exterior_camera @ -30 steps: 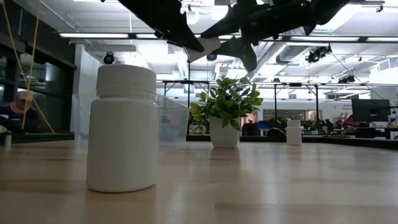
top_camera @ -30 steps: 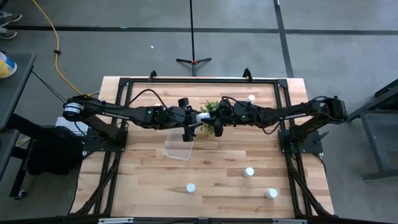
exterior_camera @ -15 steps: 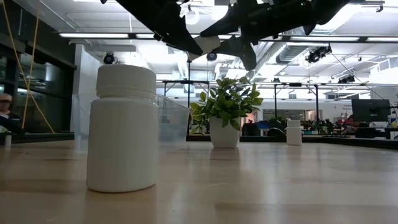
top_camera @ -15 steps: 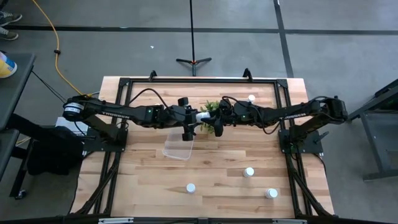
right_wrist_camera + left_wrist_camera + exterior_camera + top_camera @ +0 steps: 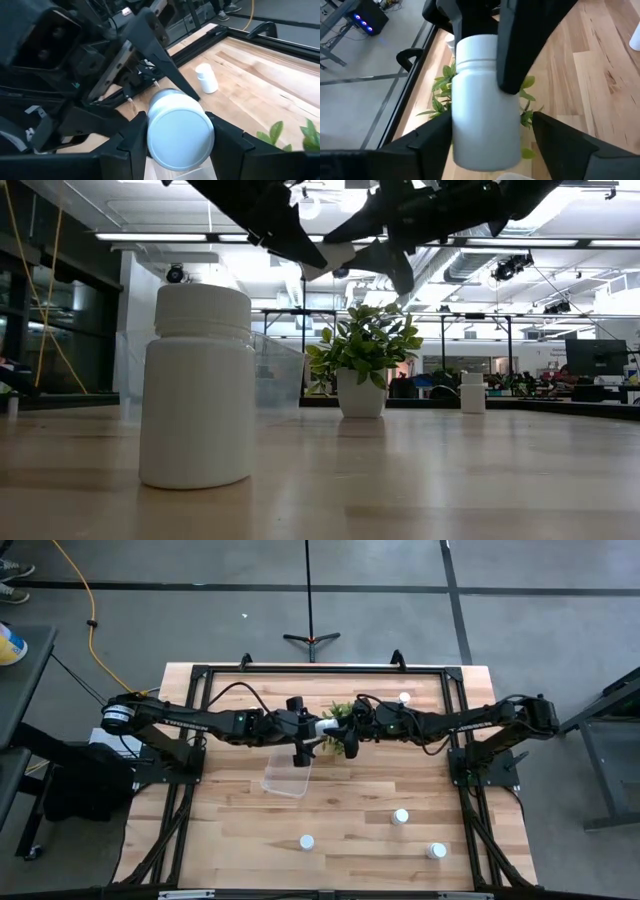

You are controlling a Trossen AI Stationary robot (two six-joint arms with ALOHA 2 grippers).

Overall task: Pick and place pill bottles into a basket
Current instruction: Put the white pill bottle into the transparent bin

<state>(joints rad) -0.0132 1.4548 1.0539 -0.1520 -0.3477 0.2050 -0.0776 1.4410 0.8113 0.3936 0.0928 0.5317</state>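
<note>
The white pill bottle needs to go into the clear basket (image 5: pixel 288 775), so my left gripper will next grab its smooth body (image 5: pixel 326 727) and leave the bottle's cap free.
A white pill bottle (image 5: pixel 326 726) hangs in the air between my two grippers, above the middle of the table. My right gripper (image 5: pixel 176 120) comes from the right and is shut on it. My left gripper (image 5: pixel 492 120) comes from the left, and its open fingers stand on either side of the bottle's body (image 5: pixel 485 125). The clear basket (image 5: pixel 288 775) stands on the table just near of them and also shows in the low view (image 5: pixel 275 375). Several more bottles stand upright on the table (image 5: pixel 404 698) (image 5: pixel 401 816) (image 5: pixel 307 841). My right gripper pinches the bottle's cap end (image 5: pixel 480 55) between its two fingers (image 5: pixel 515 55). The fingers come level from the table's right and lie along the bottle. The bottle lies level, lifted clear of the table. My left gripper has one finger (image 5: pixel 427 145) close against the bottle's side; I cannot tell whether it touches.
A small green plant in a white pot (image 5: pixel 362 360) stands right below and behind the grippers. One bottle (image 5: pixel 198 385) stands close to the table's near edge and another (image 5: pixel 437 851) at the near right. A black frame rail (image 5: pixel 320 668) runs along the far edge.
In the low view, about as much of the white bottle shows between the two grippers as a second ago. My left gripper's fingers have come a little off it. The bottle stays in the air at the same height.
</note>
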